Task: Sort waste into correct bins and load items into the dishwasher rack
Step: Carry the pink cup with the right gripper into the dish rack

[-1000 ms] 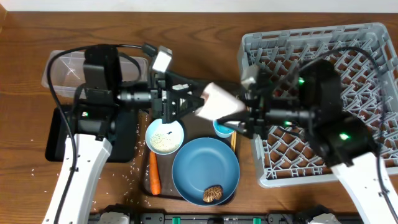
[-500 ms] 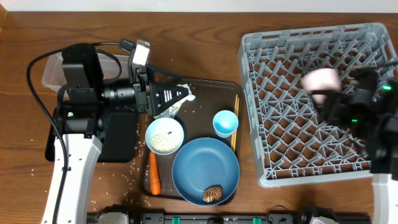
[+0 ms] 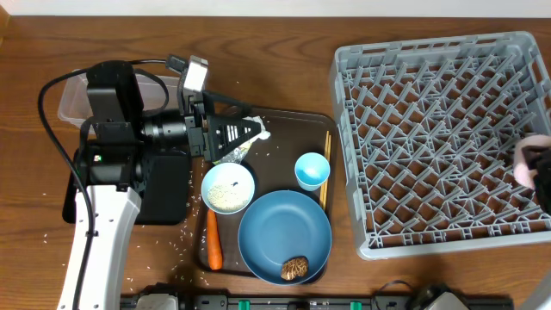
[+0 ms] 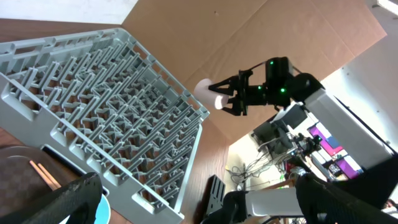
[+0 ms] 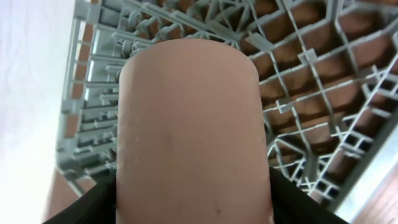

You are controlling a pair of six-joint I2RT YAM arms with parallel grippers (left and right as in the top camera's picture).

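Note:
The pink cup's rounded end (image 3: pixel 523 162) (image 5: pixel 189 59) hangs above the grey rack's wires, so the pink cup goes down among them, before my right gripper opens.
My right gripper (image 3: pixel 538 172) is shut on the small pink cup (image 3: pixel 523 157) at the right edge of the grey dishwasher rack (image 3: pixel 430 77). In the right wrist view the cup (image 5: pixel 193 124) fills the frame above the rack (image 5: pixel 311 93). My left gripper (image 3: pixel 234 134) is open and empty above the white paper (image 3: pixel 258 131) and the silvery wrapper (image 3: pixel 231 155). The white bowl (image 3: pixel 228 188) holds rice. The light-blue cup (image 3: pixel 311 170), chopsticks (image 3: pixel 325 168), blue plate (image 3: pixel 275 228) with the brown lump (image 3: pixel 295 269), and carrot (image 3: pixel 213 243) lie nearby.
The items lie on a flat brown serving tray (image 3: pixel 288 120). The clear tub (image 3: pixel 77 99) stands at the far left and the black tray (image 3: pixel 168 194) lies partly under my left arm. Loose rice (image 3: pixel 183 237) is scattered on the table.
My right gripper has carried the pink cup from above the brown tray rightward across the rack to its right edge. My left arm drew back leftward, then stayed still.

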